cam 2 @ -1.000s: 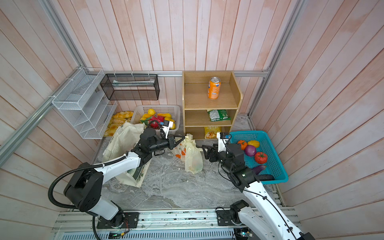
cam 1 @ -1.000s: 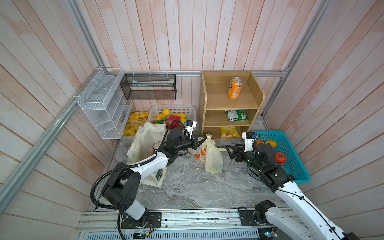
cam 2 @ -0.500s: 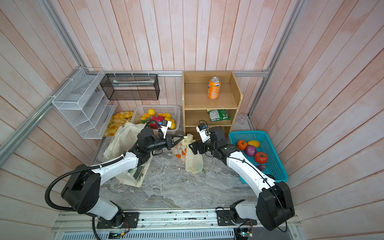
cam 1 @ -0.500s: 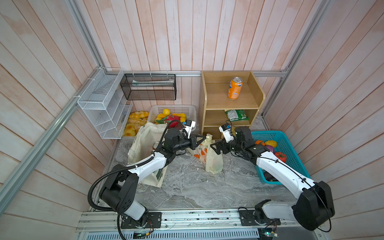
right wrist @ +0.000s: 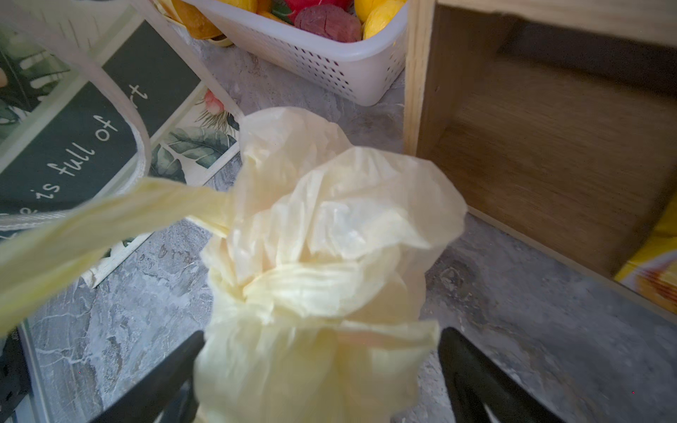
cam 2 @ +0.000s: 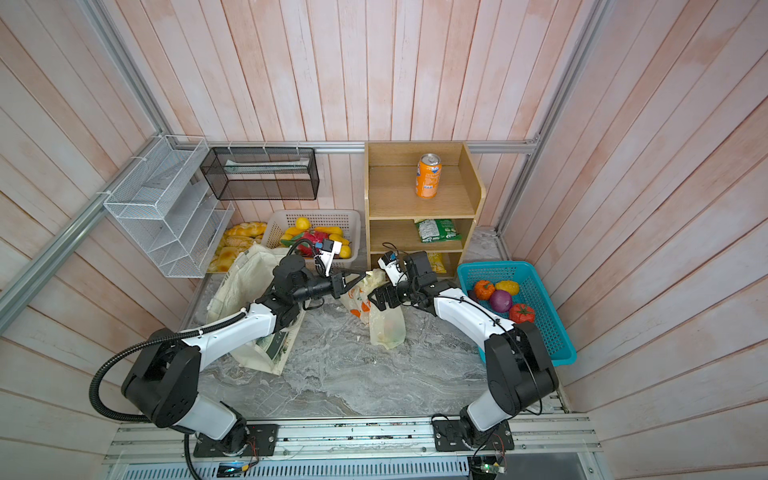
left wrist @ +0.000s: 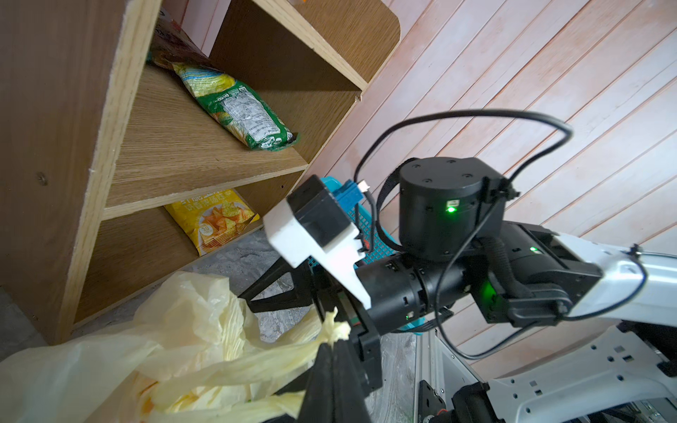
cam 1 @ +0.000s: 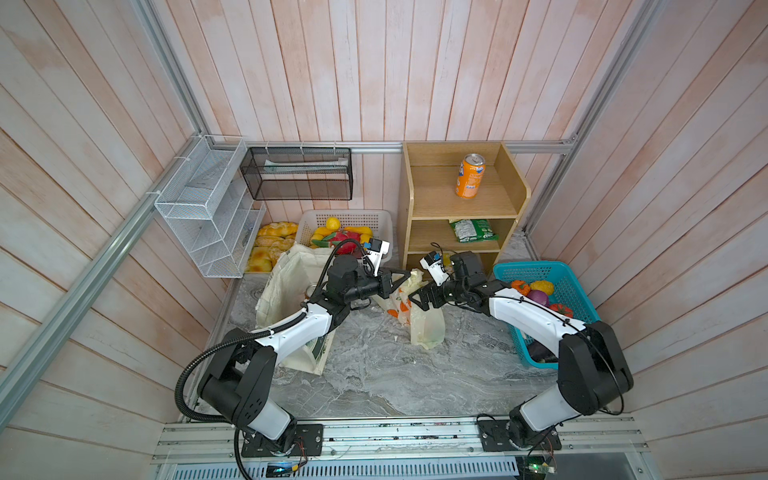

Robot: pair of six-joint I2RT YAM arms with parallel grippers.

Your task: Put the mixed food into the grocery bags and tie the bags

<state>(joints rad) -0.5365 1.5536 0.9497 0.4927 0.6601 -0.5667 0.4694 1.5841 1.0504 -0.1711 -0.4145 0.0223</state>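
Note:
My right gripper should next grab the plastic grocery bag by its bunched top (cam 1: 412,284), so that the bag hangs with its opening closed for placing into the tote (cam 1: 286,274).
The pale-yellow plastic grocery bag (cam 1: 428,328) (cam 2: 388,328) stands on the marble floor in front of the shelf. My left gripper (cam 1: 405,275) (left wrist: 331,346) is shut on one twisted handle of it, pulling the handle out sideways. My right gripper (cam 1: 417,299) (right wrist: 321,335) is open, its fingers standing on either side of the bag's bunched top (right wrist: 329,219) without pinching it. The cream canvas tote (cam 1: 286,274) (right wrist: 73,128) slumps behind my left arm. The mixed food is in view in the baskets.
A wooden shelf (cam 1: 415,187) holds an orange can (cam 1: 469,176), a green packet (cam 1: 471,230) and a yellow packet (left wrist: 212,219). A white basket (cam 1: 345,217) of fruit, bread (cam 1: 270,241) and wire racks stand at the back left. A blue basket (cam 1: 582,307) stands right.
My right arm has swung from beside the blue basket over to the plastic bag, and its jaws have opened wide around the bag's top. My left gripper has kept its hold.

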